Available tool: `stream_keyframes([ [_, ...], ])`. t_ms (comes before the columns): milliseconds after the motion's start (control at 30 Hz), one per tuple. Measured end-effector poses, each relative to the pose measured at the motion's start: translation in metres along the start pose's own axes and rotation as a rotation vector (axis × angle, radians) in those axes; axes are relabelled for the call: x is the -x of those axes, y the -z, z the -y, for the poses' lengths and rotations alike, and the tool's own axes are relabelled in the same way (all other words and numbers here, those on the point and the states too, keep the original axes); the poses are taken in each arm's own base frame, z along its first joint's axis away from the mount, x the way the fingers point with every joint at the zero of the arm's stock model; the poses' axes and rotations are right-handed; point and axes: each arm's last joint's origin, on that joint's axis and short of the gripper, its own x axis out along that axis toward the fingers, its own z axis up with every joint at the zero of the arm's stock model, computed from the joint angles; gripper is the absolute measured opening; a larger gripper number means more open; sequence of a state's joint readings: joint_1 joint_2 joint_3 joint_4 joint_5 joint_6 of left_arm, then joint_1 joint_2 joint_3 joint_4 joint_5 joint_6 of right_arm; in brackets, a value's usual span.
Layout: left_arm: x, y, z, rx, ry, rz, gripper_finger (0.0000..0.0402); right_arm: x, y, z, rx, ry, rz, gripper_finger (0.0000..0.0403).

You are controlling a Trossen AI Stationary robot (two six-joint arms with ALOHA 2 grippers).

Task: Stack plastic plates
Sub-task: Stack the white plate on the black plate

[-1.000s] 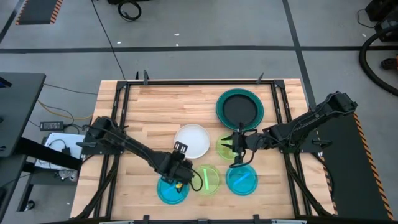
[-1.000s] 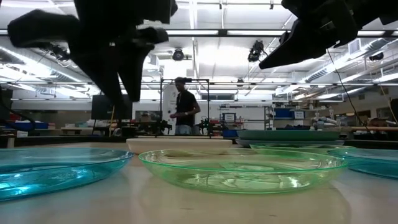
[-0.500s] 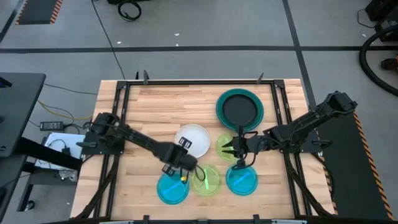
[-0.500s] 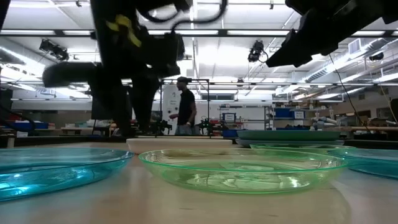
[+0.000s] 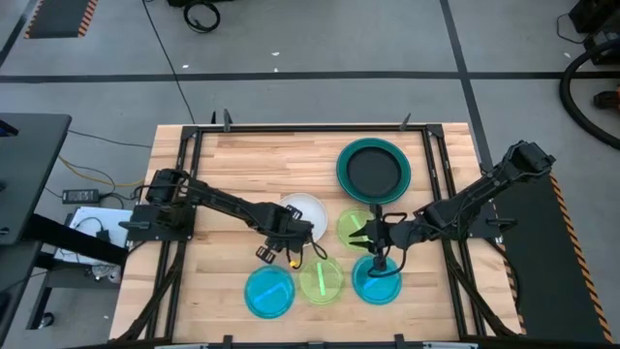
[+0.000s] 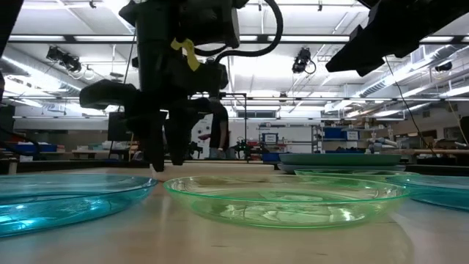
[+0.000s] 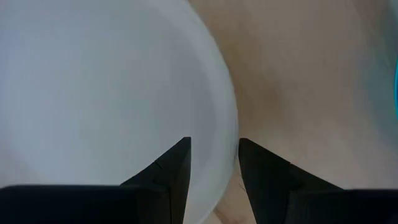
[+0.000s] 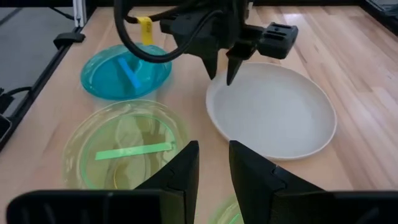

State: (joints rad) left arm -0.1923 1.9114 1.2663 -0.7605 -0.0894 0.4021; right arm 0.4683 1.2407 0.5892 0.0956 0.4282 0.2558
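Observation:
The left gripper is ready to close, as its fingers reach down on either side, low over the wood. Closing now would hold the white plate's rim point(image 7: 225, 157).
The white plate point(image 5: 302, 211) lies flat on the table. My left gripper point(image 5: 294, 237) hangs open over its near rim point(image 7: 227, 134), one finger over the plate point(image 7: 93, 93) and one outside; touch cannot be told. My right gripper point(image 5: 374, 242) hovers open between a lime plate point(image 5: 353, 225) and a cyan plate point(image 5: 376, 281), holding nothing. Another lime plate point(image 5: 321, 279) and a cyan plate point(image 5: 268, 292) lie near the front edge. The black plate point(image 5: 374, 170) rests in the large teal plate point(image 5: 342, 167).
The small plates crowd the near half of the table point(image 5: 232, 165), almost edge to edge. The far left of the board is bare wood. A black frame rail point(image 5: 184, 194) runs along each side. A person stands far behind the table point(image 6: 217, 132).
My left gripper has moved from above the near-left cyan plate toward the far edge and right, and has come down over the white plate's near rim. My right gripper has shifted slightly toward the near edge. No plate has moved.

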Motion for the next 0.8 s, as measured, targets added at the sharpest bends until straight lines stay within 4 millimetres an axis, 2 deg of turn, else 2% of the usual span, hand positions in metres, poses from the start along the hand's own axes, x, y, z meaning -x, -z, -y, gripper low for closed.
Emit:
stream_keyframes([
  [300,-0.002,-0.0009,0.0002,-0.03,0.007,0.005,0.0134,0.0015,0.0012,-0.0026,-0.005,0.012,0.001,0.0098],
  [633,-0.0018,-0.0001,0.001,-0.031,0.011,-0.005,0.0015,0.0014,0.0013,-0.0024,0.002,0.015,0.0,0.0098],
  [800,-0.0016,0.0003,0.0013,-0.028,0.012,-0.011,0.0009,0.0014,0.0013,-0.0023,0.019,0.015,0.0,0.0098],
])
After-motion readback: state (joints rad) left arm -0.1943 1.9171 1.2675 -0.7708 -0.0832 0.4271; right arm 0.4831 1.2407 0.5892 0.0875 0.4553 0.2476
